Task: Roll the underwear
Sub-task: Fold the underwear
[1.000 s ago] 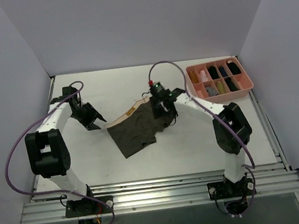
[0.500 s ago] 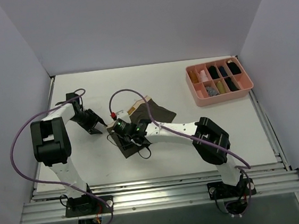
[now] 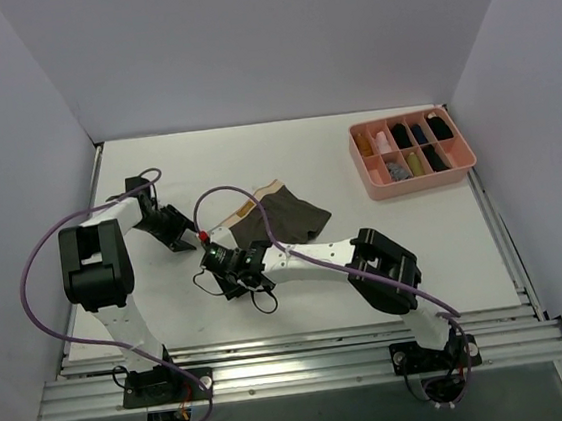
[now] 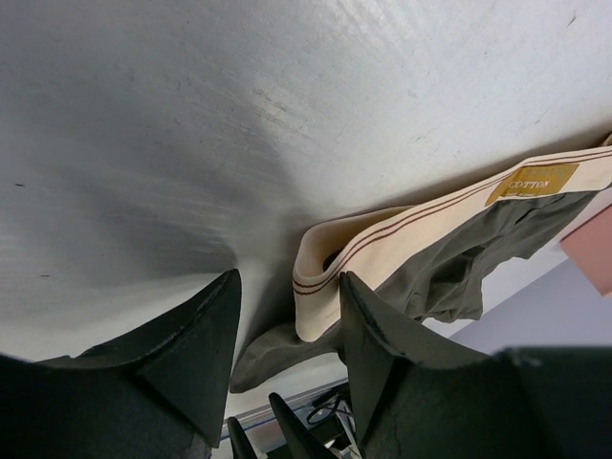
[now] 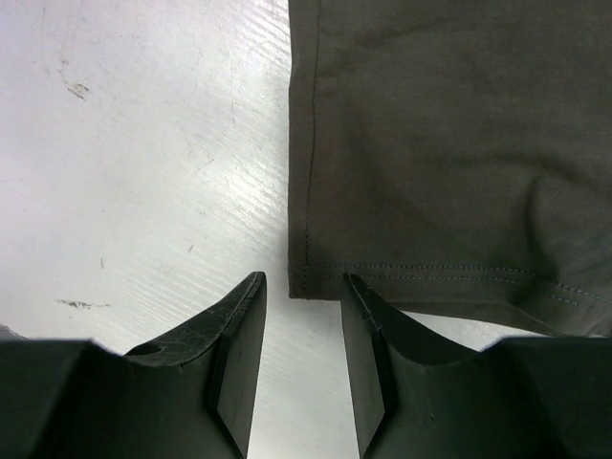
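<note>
Next, the left gripper grabs the underwear's folded waistband end (image 3: 221, 226) (image 4: 314, 288), so that side then folds over the underwear for rolling.
The underwear (image 3: 287, 216) lies spread out mid-table, dark olive with a tan waistband (image 3: 248, 207) along its back-left edge. My right gripper (image 3: 227, 266) sits low at the cloth's near-left side. Its wrist view shows the right gripper (image 5: 303, 287) open, with a hemmed corner of the olive cloth (image 5: 430, 143) just past the fingertips and nothing between them. My left gripper (image 3: 180, 229) is to the left of the waistband. In its wrist view the left gripper (image 4: 289, 287) is open, and the folded end of the waistband (image 4: 430, 225) lies just ahead of it, ungripped.
A pink compartment tray (image 3: 414, 184) holding small rolled bundles stands at the back right. White walls close in the table on the left, back and right. An aluminium rail (image 3: 297, 365) runs along the near edge by the arm bases.
My right arm swung from the far right of the cloth over to its near-left corner, and its jaws opened wider. The cloth still lies spread out, in about the same place. The left gripper shifted slightly.
</note>
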